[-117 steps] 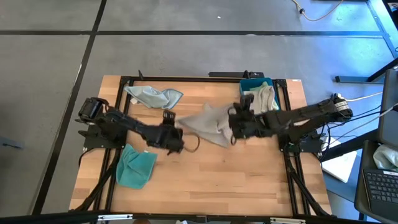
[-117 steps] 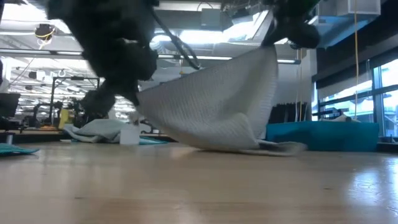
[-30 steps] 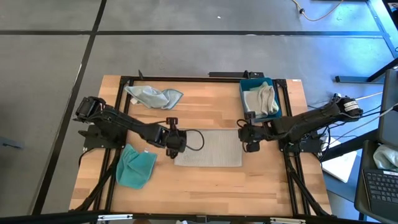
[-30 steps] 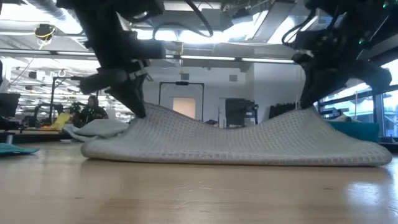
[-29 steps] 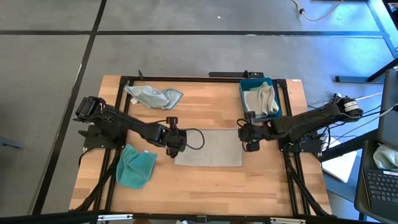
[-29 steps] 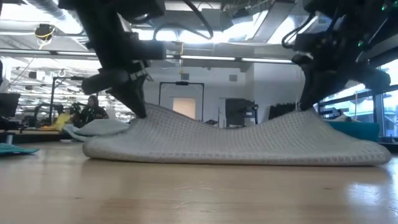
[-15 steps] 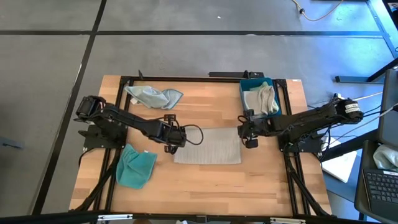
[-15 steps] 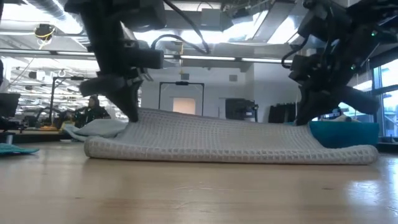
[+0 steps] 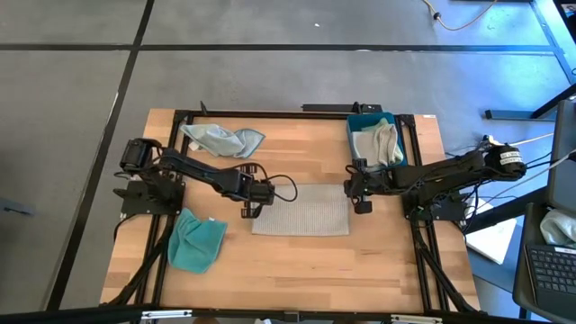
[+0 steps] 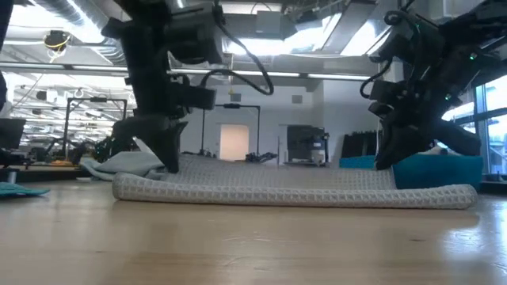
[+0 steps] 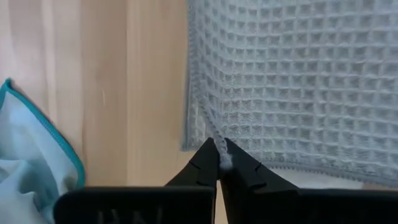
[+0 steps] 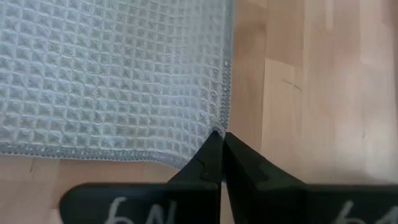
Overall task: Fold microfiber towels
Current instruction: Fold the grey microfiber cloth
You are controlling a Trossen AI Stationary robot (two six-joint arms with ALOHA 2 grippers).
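Observation:
My left gripper is ready to open now. The pinched corner (image 11: 214,129) sits low over the layer beneath, so the grey towel would lie flat on release.
A light grey waffle-weave towel (image 9: 301,210) lies folded and flat at the table's middle, seen as a low slab in the low view (image 10: 293,190). My left gripper (image 9: 255,192) is shut at its far left corner, also seen in the low view (image 10: 170,166). My right gripper (image 9: 357,192) is shut at its far right corner, low view (image 10: 383,165). A crumpled pale blue towel (image 9: 222,139) rests at the far left. A teal towel (image 9: 196,241) rests at the near left. My left gripper pinches a small bit of the top layer's corner (image 11: 216,142) between its fingertips (image 11: 205,163). The fingers slant down from the table's left. The corner is barely raised, and the rest of the towel lies on the table. My right gripper has its fingertips (image 12: 211,152) closed on the hemmed edge at the far right corner (image 12: 219,128). It slants down from the table's right. One layer or several, I cannot tell. The towel lies flat on the table there.
A blue tray (image 9: 358,120) holding pale towels (image 9: 376,142) stands at the far right, just behind my right gripper. A pale cloth with a teal hem (image 11: 31,168) shows beside my left gripper. Bare wood (image 9: 306,270) lies toward the near edge.
Both grippers have gone down and toward the table's far edge, staying shut on the grey towel's corners. The two raised peaks of the top layer have sunk, and the towel now lies flat.

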